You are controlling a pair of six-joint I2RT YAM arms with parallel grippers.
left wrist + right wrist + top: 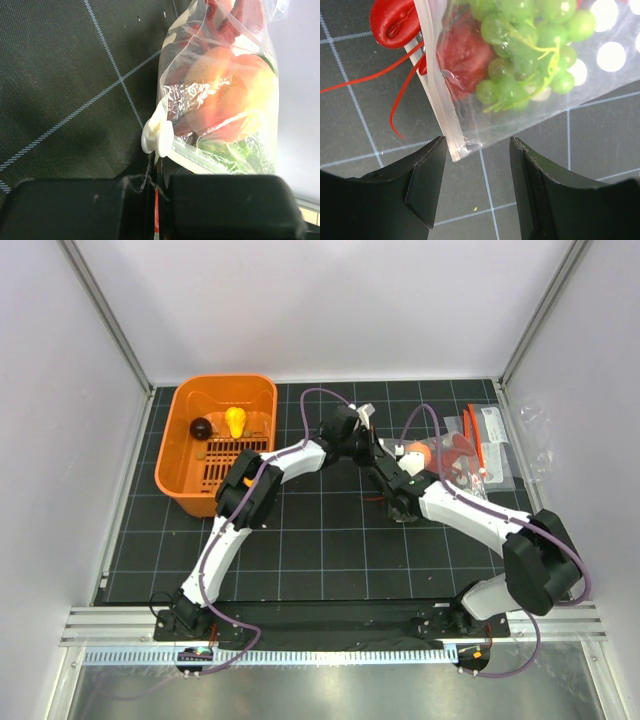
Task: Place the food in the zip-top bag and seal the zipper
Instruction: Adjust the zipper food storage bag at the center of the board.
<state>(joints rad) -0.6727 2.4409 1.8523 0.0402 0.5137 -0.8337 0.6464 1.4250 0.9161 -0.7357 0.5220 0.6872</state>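
Note:
The right gripper grabs the zip-top bag's corner (460, 150) at the zipper's end next. Then it lifts the bag to settle the lobster inside.
The clear, dotted zip-top bag (450, 455) lies right of centre, holding the peach-orange fruit (225, 90), the green grape bunch (530, 40) and the red lobster (462, 55). A lobster claw (392, 22) and thin red feelers poke out past the zipper (437, 95). My left gripper (157, 177) is shut on the bag's edge just behind the white slider (157, 135), with a red strand in the slit between its fingers. My right gripper (477, 150) is open. The bag's corner and the zipper's end lie between its fingertips, right up against the left one in its wrist view.
An orange basket (170, 455) at the back left holds a yellow item (235, 422) and a dark round one (200, 428). Flat clear packets (497, 445) with an orange-red strip lie at the back right, beside the bag. Both arms meet over the mat's middle.

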